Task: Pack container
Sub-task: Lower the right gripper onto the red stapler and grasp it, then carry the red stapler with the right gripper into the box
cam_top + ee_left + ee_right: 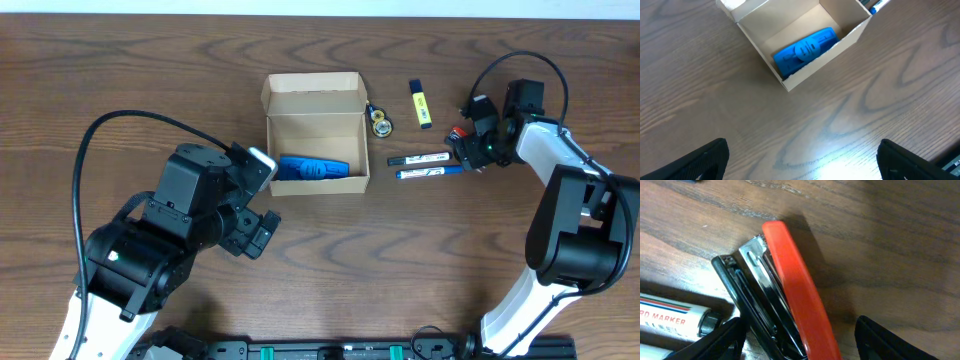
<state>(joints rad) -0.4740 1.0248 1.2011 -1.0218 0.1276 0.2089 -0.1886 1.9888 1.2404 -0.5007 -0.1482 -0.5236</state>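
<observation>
The stapler has both its black side and its red side between my fingers, so my right gripper will close on it, and closing now would hold it.
The container (315, 132) is a small tan cardboard box standing open mid-table, its flap lid (313, 94) folded back. A blue object (312, 169) lies inside along the near wall and also shows in the left wrist view (805, 49), inside the container (826, 56). My left gripper (262, 200) hovers open over bare wood just left of the box, with nothing between its fingers (801, 148). My right gripper (468, 142) stands open around a red-and-black stapler (795, 295) lying on the table. Its right finger (885, 340) is clear of the red top.
Two white markers (419, 159) (428, 173) lie side by side between the box and the stapler. One marker's end (670, 315) sits close to my right gripper's left finger. A yellow highlighter (420, 103) and a small round item (380, 122) lie behind them.
</observation>
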